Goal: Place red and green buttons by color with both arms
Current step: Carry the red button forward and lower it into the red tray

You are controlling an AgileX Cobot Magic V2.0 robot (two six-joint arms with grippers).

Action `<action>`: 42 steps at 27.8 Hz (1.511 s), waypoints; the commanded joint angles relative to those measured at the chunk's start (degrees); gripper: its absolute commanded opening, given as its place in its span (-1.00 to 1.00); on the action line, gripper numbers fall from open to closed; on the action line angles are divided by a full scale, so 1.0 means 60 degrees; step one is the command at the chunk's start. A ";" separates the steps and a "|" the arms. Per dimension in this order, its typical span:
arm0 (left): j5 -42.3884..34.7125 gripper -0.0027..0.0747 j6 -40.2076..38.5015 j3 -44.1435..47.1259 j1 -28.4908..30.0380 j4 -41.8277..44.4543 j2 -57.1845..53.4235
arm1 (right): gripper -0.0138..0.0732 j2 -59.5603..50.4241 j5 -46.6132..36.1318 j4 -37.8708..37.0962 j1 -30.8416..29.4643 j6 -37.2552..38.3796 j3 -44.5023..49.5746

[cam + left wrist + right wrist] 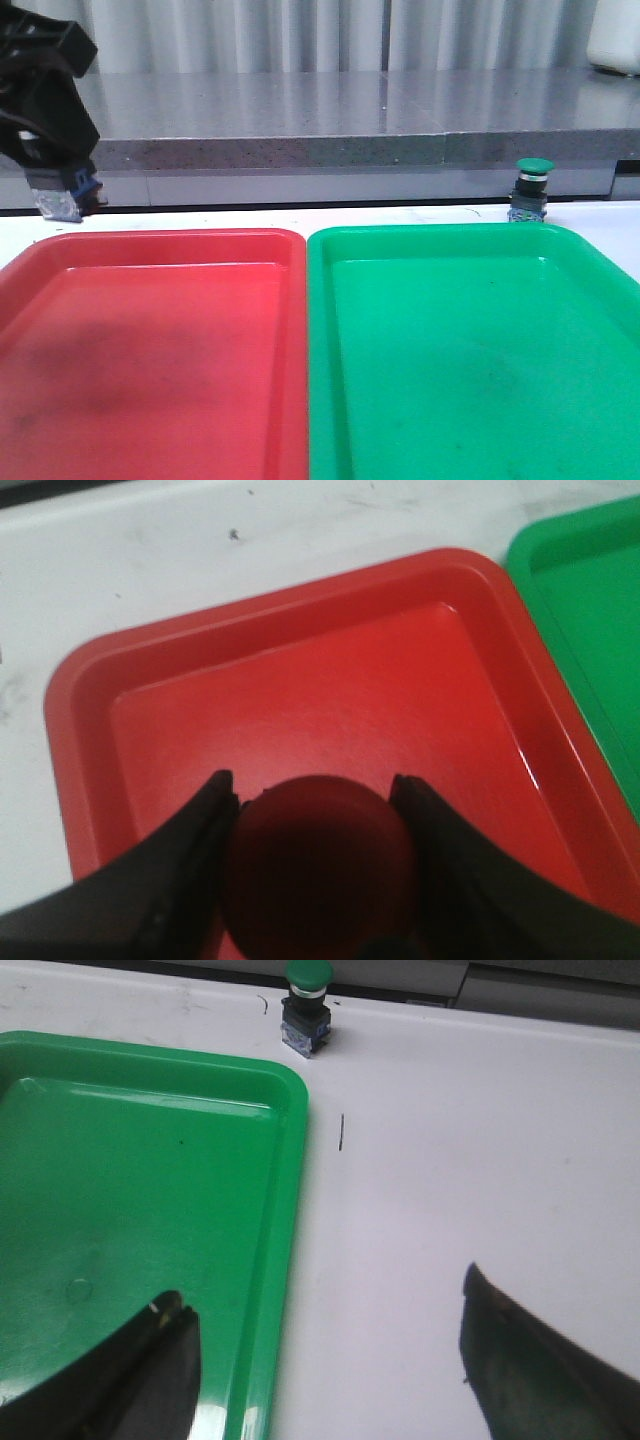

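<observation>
The red button's base [62, 200] hangs high above the red tray [150, 340] in the front view, so the button comes down, before my left gripper releases it.
My left gripper [314, 785] is shut on the red button [320, 865], whose dark red cap fills the gap between the fingers, above the red tray [300, 670]. In the front view the left gripper [68, 195] hangs at the far left above the red tray's [150, 340] back left corner, with the button's bluish base showing. The green button [530, 190] stands upright on the white table behind the green tray [470, 350]; it also shows in the right wrist view [305, 1005]. My right gripper [325, 1300] is open and empty, over the green tray's [130, 1180] right rim.
A grey stone ledge [330, 110] runs along the back of the table. The two trays lie side by side, touching in the middle. White table [480, 1160] lies to the right of the green tray. A white container [615, 35] stands at the far right on the ledge.
</observation>
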 commanded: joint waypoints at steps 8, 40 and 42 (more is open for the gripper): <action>-0.1195 -0.46 -0.0094 0.0731 -0.0350 -0.0106 -0.0253 | 0.60 0.0085 -0.0583 0.0000 -0.0060 -0.0038 -0.0270; -0.2099 -0.46 -0.0094 0.0751 -0.0350 -0.0106 0.2036 | 0.60 0.0085 -0.0583 0.0000 -0.0060 -0.0038 -0.0270; -0.2123 -0.42 -0.0094 0.0751 -0.0350 -0.0123 0.2054 | 0.60 0.0085 -0.0583 0.0000 -0.0060 -0.0038 -0.0270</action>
